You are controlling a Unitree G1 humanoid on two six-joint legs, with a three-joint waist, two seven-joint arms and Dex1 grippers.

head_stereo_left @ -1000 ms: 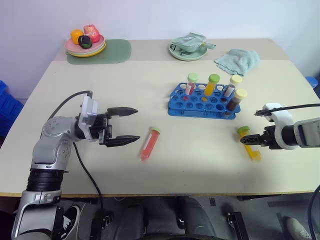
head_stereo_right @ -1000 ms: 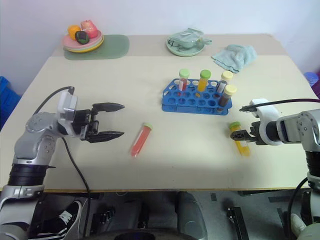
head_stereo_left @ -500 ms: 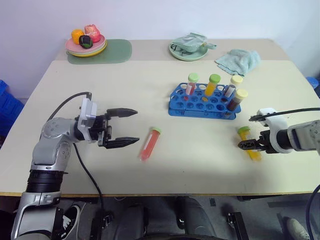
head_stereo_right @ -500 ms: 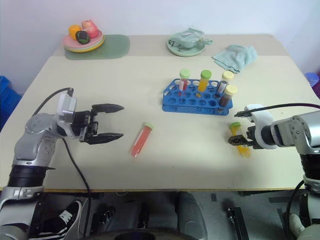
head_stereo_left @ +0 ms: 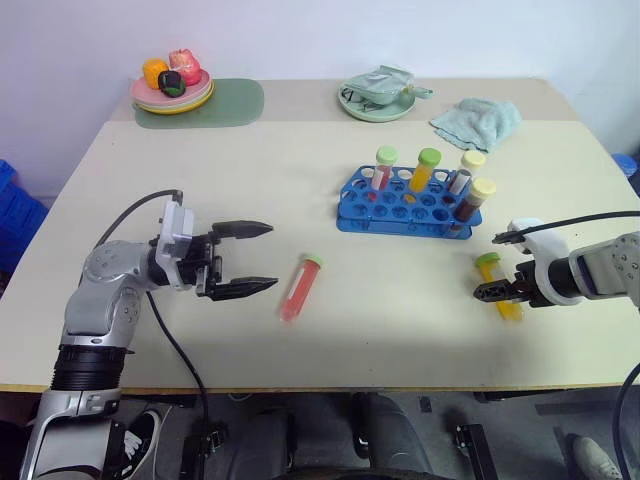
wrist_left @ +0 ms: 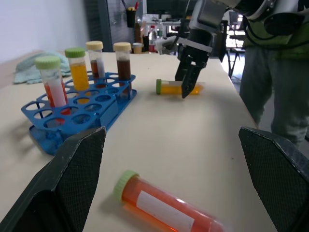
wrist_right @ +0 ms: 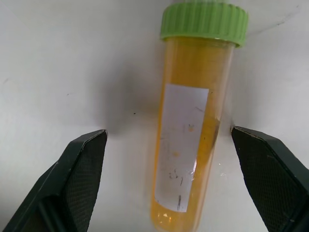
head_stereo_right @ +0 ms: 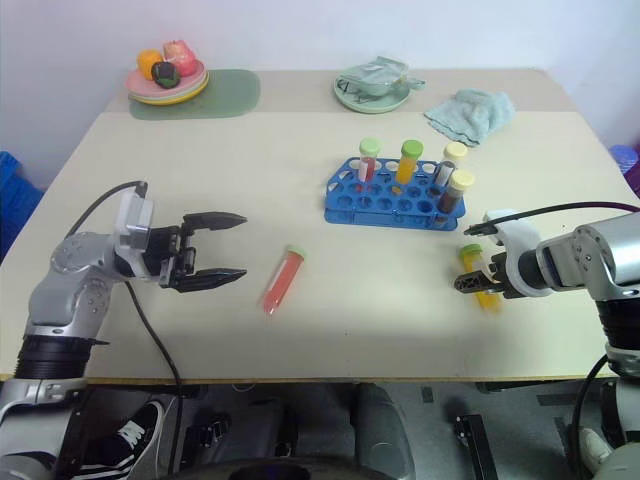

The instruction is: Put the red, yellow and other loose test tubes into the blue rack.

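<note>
The yellow tube's labelled middle is between my fingers, close above the table. My right gripper should close on the tube, as closing now would hold it.
A red test tube with a green cap lies on the table's near middle. My left gripper hovers open just left of it, pointing at it, with nothing between its fingers. A yellow test tube lies on the table at the near right, in front of the blue rack. My right gripper points down over the yellow tube, open, one finger on each side and apart from it. The rack holds several upright capped tubes.
At the back left a plate of toy fruit rests on a green mat. A green dish and a teal cloth lie at the back right. A person stands beyond the table's near edge, at the right.
My right gripper has tilted a little over the yellow tube. The left gripper and both loose tubes have not moved.
</note>
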